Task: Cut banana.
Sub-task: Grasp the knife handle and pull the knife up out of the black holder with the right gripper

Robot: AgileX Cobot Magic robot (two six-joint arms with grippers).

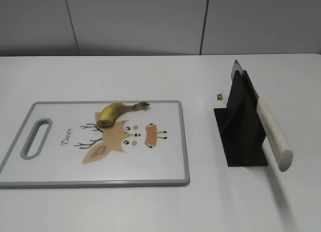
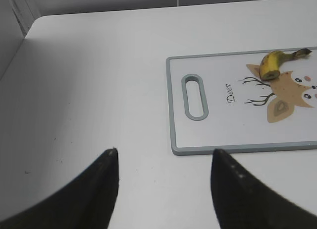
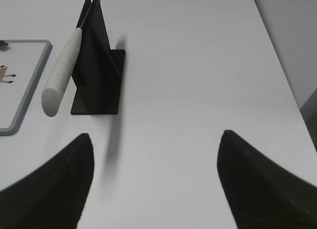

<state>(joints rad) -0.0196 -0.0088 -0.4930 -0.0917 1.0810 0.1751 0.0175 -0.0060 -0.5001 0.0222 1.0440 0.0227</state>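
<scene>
The black stand encloses the knife's blade. My right gripper will next take hold of the knife by its white handle (image 1: 273,133) so that it can cut the banana.
A short yellow banana (image 1: 114,113) with a cut end lies on the far part of a white cutting board with a grey rim (image 1: 186,156) and a deer drawing. It also shows in the left wrist view (image 2: 275,64). A knife with a white handle (image 1: 273,133) rests slanted in a black stand (image 1: 242,131) to the board's right; the handle also shows in the right wrist view (image 3: 62,74). My left gripper (image 2: 163,154) is open and empty over bare table, near the board's handle end. My right gripper (image 3: 156,137) is open and empty, near and right of the stand. Neither gripper shows in the exterior view.
The board's handle slot (image 2: 194,96) lies at its left end. A small brass piece (image 1: 219,96) sits on the table behind the stand. The table's right edge (image 3: 282,65) runs near my right gripper. A grey wall stands behind the white table.
</scene>
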